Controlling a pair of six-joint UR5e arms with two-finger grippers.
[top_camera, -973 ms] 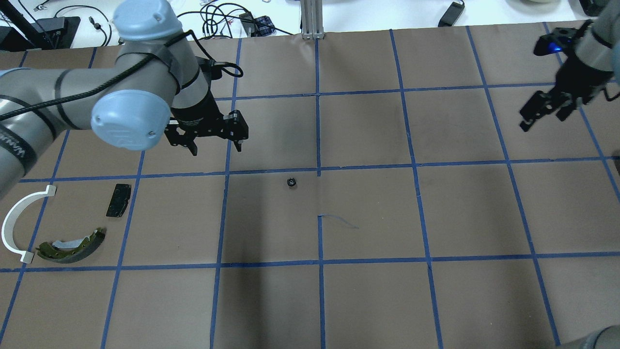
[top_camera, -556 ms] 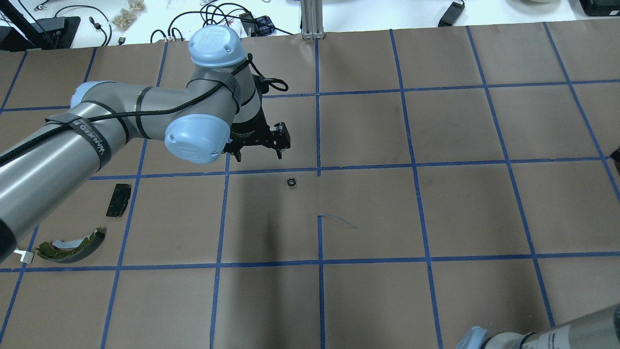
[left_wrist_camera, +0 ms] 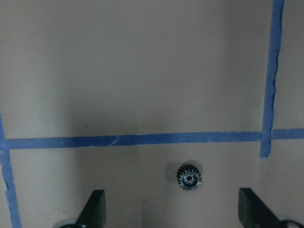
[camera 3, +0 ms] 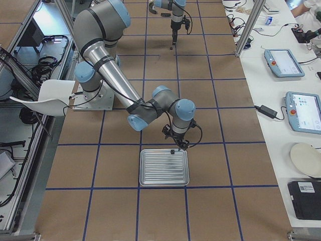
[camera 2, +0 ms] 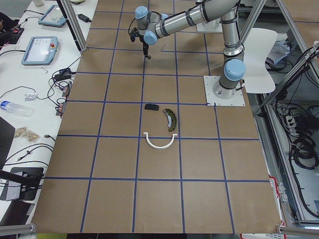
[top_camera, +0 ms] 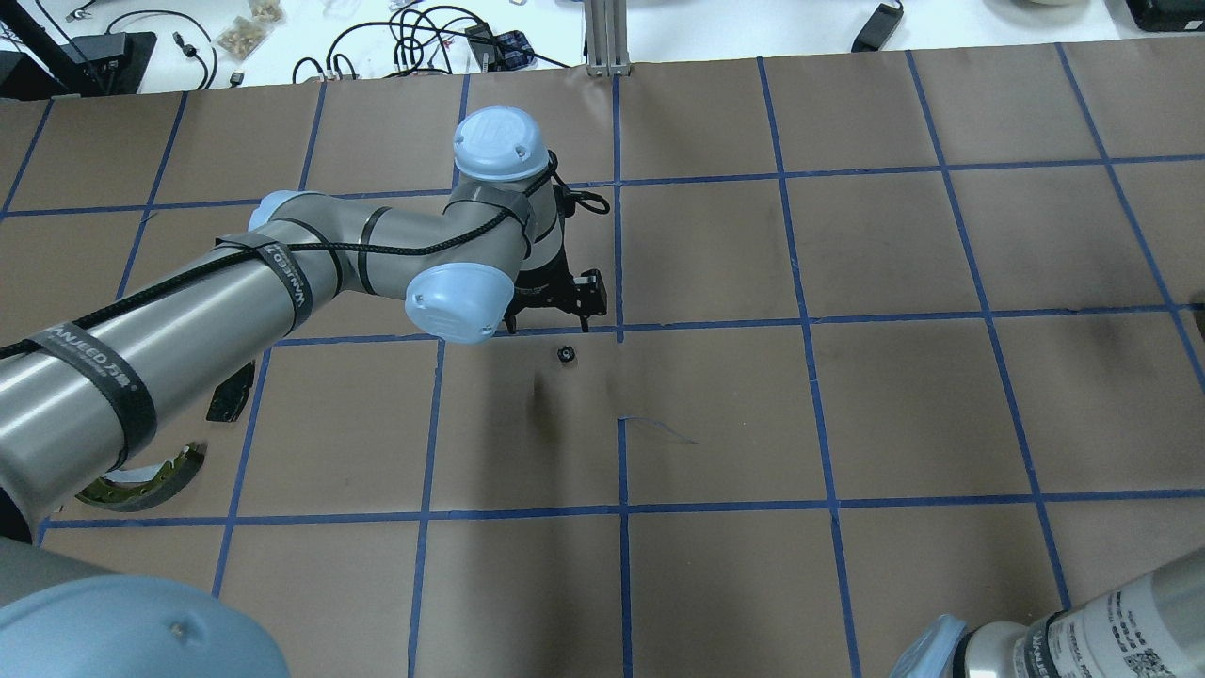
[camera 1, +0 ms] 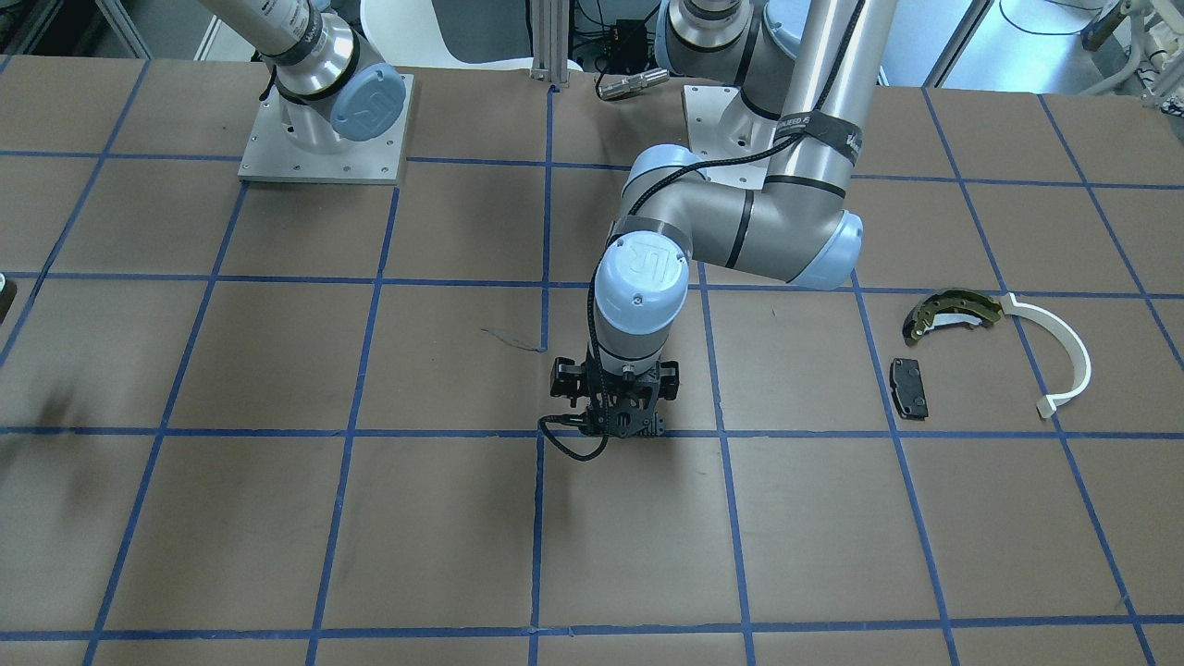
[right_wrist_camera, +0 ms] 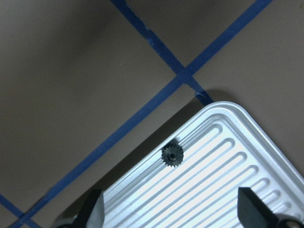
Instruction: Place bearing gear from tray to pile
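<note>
I should next grab the small black bearing gear by its toothed rim with my left gripper, so that I can place it on the pile.
A small black bearing gear lies on the brown paper near the table's middle. My left gripper hangs open just behind it; in the left wrist view the gear sits between and slightly ahead of the spread fingers. A second gear lies on the silver ridged tray close to its rounded corner. My right gripper is open above that tray edge. The pile sits on my left: olive brake shoe, white arc, black pad.
Blue tape lines grid the brown paper. The left arm hides part of the pile in the overhead view. Cables and tablets lie beyond the table's far edge. The right arm's base plate is bolted near the table's robot side.
My left arm has swung right and lowered toward the gear on the paper. My right gripper has left the overhead view's top right corner.
</note>
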